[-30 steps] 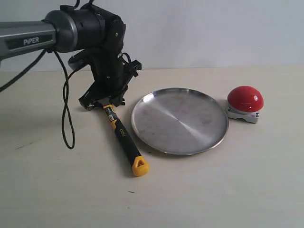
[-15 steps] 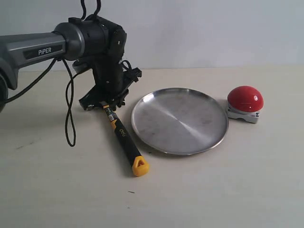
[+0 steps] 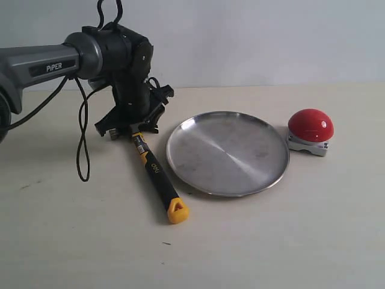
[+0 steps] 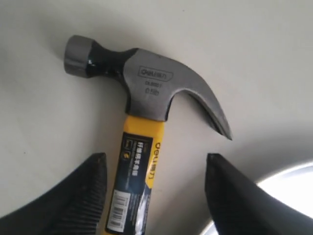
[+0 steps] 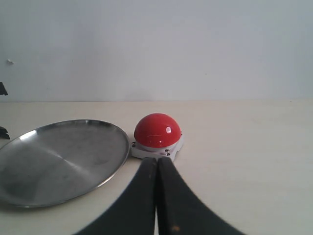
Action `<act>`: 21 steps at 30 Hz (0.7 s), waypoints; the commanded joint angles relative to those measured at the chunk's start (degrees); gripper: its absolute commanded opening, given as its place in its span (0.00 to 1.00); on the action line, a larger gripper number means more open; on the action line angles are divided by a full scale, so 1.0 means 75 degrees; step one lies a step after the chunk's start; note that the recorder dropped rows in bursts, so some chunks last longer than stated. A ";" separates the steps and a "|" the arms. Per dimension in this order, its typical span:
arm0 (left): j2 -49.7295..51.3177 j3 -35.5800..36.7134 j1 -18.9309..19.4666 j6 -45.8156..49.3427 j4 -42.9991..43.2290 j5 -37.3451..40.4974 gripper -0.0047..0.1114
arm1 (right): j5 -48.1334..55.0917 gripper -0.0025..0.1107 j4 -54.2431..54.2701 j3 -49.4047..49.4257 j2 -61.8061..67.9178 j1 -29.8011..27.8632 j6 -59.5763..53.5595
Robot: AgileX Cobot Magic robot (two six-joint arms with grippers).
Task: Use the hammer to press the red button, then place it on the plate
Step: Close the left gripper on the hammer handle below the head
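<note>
The left gripper isn't ready to close on the hammer's yellow neck and should go lower first, as its fingers are still above the neck in the left wrist view.
The hammer lies flat on the table, left of the plate, its yellow end toward the front. My left gripper hangs low over the hammer's head end, jaws open and still above the yellow and black handle. In the left wrist view the yellow and black handle lies below the gap between the two black fingers, which do not touch it, and the dark metal head lies beyond their tips. The red button sits on its grey base right of the plate. My right gripper is shut and empty, pointing at the red button from well away.
A black cable loops down from the left arm onto the table left of the hammer. A pale wall runs along the back of the table. The plate lies well away from the right gripper's fingers.
The left arm has shifted slightly left and lowered over the hammer's head end. Hammer, plate and button have not moved.
</note>
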 commanded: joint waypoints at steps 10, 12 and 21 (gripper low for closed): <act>0.0352 -0.0053 0.0314 0.0092 -0.0462 0.0074 0.54 | -0.0066 0.02 -0.0059 0.0033 -0.0050 -0.0035 -0.0046; 0.0418 -0.0053 0.0314 0.0124 -0.0462 -0.0035 0.54 | -0.0066 0.02 -0.0059 0.0033 -0.0050 -0.0035 -0.0046; 0.0603 -0.0053 0.0328 0.0396 -0.0517 -0.0286 0.54 | -0.0066 0.02 -0.0059 0.0033 -0.0050 -0.0035 -0.0046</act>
